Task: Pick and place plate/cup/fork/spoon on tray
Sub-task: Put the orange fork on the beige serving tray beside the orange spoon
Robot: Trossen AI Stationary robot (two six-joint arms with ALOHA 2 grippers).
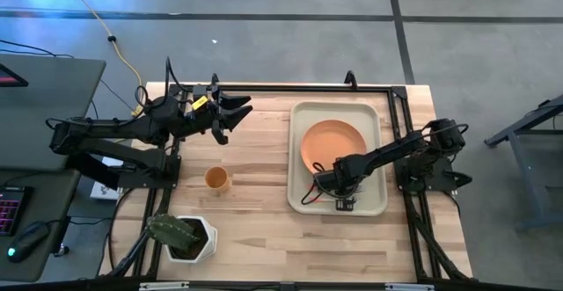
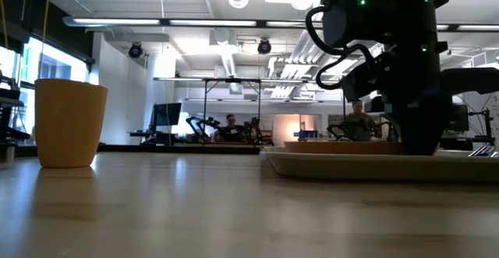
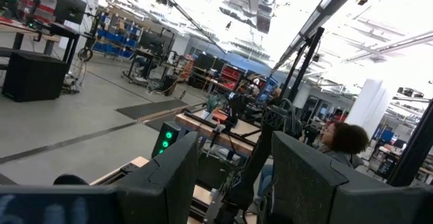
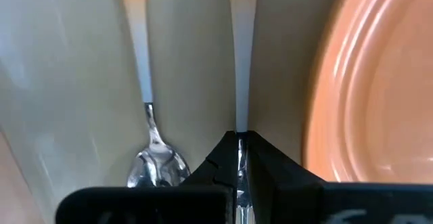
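The fork handle (image 4: 243, 55) is lying along the bottom of the tray, level with the spoon's handle, so the right gripper needs to open and let go of the fork.
The beige tray (image 1: 380, 115) lies on the table's right half with the orange plate (image 1: 332, 141) on it. The spoon (image 4: 152, 149) lies on the tray floor, bowl toward my right gripper. Beside it, between spoon and plate (image 4: 379, 82), runs the fork (image 4: 241, 41), its tines hidden. My right gripper (image 1: 329, 185) is low over the tray's near part, shut on the fork. The orange-yellow cup (image 1: 216, 178) stands upright on the table left of the tray. My left gripper (image 1: 224, 115) is open and empty, raised over the far left of the table. My right gripper pinches the fork's silver neck (image 4: 241, 119) between its two fingers, which are closed together over it and hide the tines. The fingers come from above, pointing down. The handle runs away from the fingers over the tray floor; whether it is lifted clear I cannot tell.
A white square pot with a green cactus (image 1: 182, 236) stands at the table's near left corner. Bare wood lies between cup and tray. In the low view the cup (image 2: 69, 121) stands left and the tray rim (image 2: 351, 164) right. People sit in the room beyond.
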